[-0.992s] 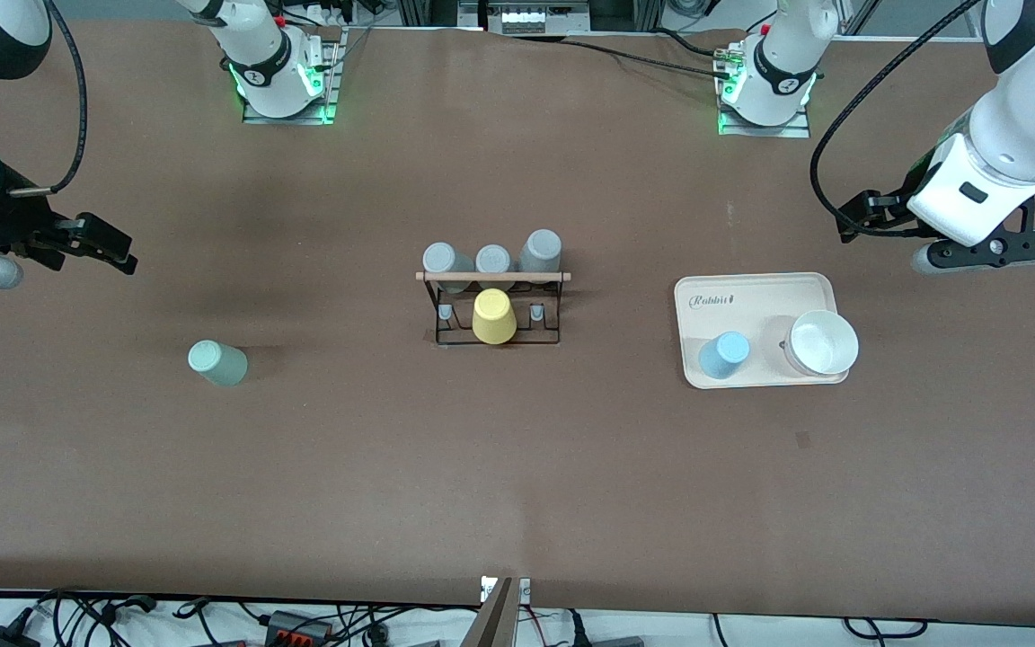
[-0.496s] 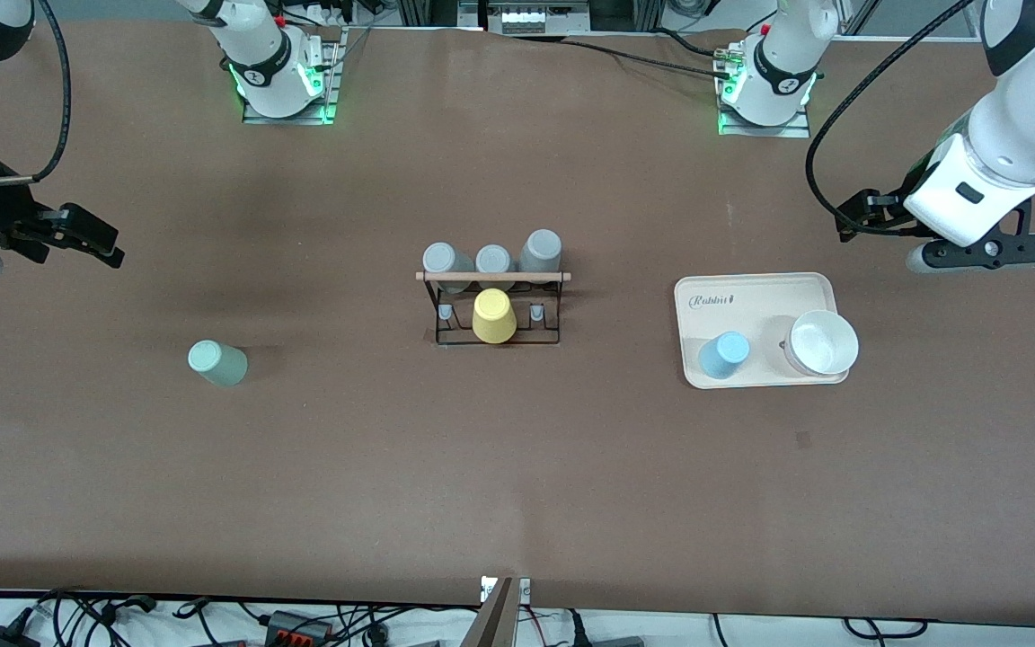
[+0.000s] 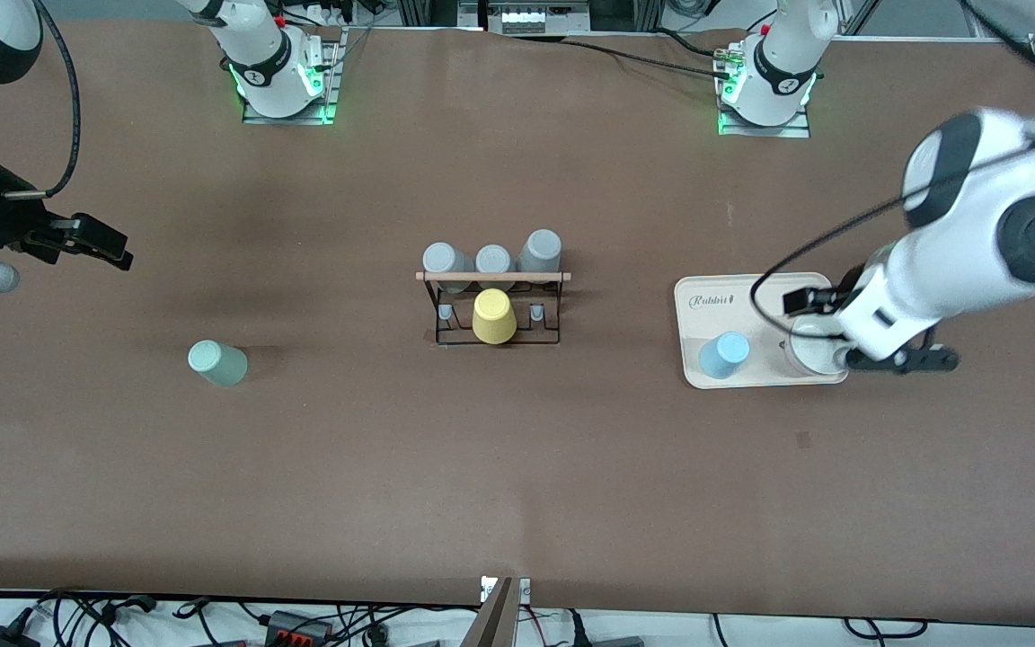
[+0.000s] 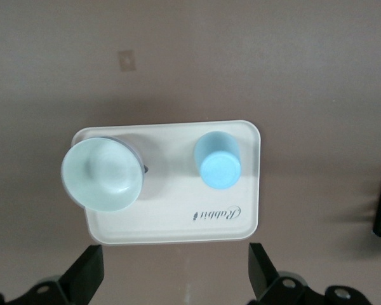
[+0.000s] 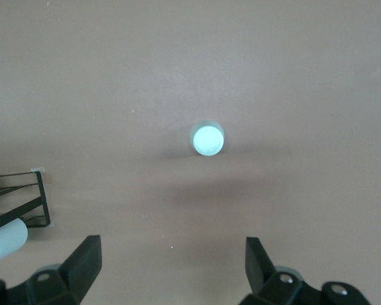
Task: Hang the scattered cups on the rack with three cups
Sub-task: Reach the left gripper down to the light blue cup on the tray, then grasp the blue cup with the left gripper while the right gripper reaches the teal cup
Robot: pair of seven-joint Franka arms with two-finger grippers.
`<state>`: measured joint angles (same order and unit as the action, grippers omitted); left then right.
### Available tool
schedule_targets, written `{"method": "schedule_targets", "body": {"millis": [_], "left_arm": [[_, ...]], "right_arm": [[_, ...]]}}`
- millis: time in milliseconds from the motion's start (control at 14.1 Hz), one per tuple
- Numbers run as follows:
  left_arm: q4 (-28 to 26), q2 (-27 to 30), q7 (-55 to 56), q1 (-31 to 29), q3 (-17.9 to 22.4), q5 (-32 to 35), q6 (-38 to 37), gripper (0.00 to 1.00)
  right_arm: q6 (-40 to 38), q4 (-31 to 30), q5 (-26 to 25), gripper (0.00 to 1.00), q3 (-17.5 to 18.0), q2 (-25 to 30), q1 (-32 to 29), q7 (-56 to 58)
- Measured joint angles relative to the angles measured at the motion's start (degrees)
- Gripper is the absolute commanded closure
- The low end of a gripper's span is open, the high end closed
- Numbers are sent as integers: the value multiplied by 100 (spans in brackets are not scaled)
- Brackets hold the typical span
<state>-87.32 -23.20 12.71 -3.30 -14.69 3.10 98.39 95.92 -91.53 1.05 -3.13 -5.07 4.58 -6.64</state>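
The right gripper grabs the mint green cup by its closed bottom end [image 3: 205,356] next, to hang it on the rack.
The pale mint green cup [image 3: 217,363] stands upside down on the table toward the right arm's end; it also shows in the right wrist view [image 5: 207,138]. The light blue cup [image 3: 723,354] stands upside down on the beige tray [image 3: 751,296], seen too in the left wrist view [image 4: 218,160]. The black wire rack [image 3: 492,305] with its wooden rod stands mid-table. My left gripper [image 3: 803,300] hangs open and empty above the tray; its fingers [image 4: 89,273] spread wide. My right gripper [image 3: 95,243] is open and empty, high over the table, apart from the mint cup.
A yellow cup [image 3: 493,315] sits on the rack, and three grey cups [image 3: 493,261] along the rack's side farther from the front camera. A white bowl [image 4: 102,175] sits on the tray beside the blue cup, partly hidden by the left arm in the front view.
The left arm has swung in from the table's end and now hangs over the tray. The right gripper has shifted only slightly. The cups have not moved.
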Motion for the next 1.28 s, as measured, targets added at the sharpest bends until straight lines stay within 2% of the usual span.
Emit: {"method": "schedule_targets", "body": {"millis": [213, 354, 638, 850, 1063, 1205, 1276], "left_arm": [[-39, -682, 1, 5, -1, 0, 463, 0], [-330, -925, 29, 56, -7, 0, 1013, 0], [-1059, -962, 143, 236, -13, 8, 1826, 0], [-1374, -951, 146, 228, -11, 8, 2238, 0], [-1431, -948, 147, 227, -11, 8, 2412, 0], [-1448, -948, 162, 227, -11, 8, 2455, 1], [-1456, -948, 206, 226, -11, 8, 2499, 5]], "right_arm": [[0, -69, -12, 0, -3, -61, -17, -7], [48, -106, -52, 0, -4, -186, -54, -7], [397, -193, -163, 0, -7, -575, -77, -7], [789, -238, -176, 0, -6, -964, -76, 325], [1429, -384, -180, 0, -8, -1421, -84, 717], [2236, -751, -195, 0, -11, -1688, -164, 910], [2657, -970, -196, 0, -13, -1800, -217, 1036]]}}
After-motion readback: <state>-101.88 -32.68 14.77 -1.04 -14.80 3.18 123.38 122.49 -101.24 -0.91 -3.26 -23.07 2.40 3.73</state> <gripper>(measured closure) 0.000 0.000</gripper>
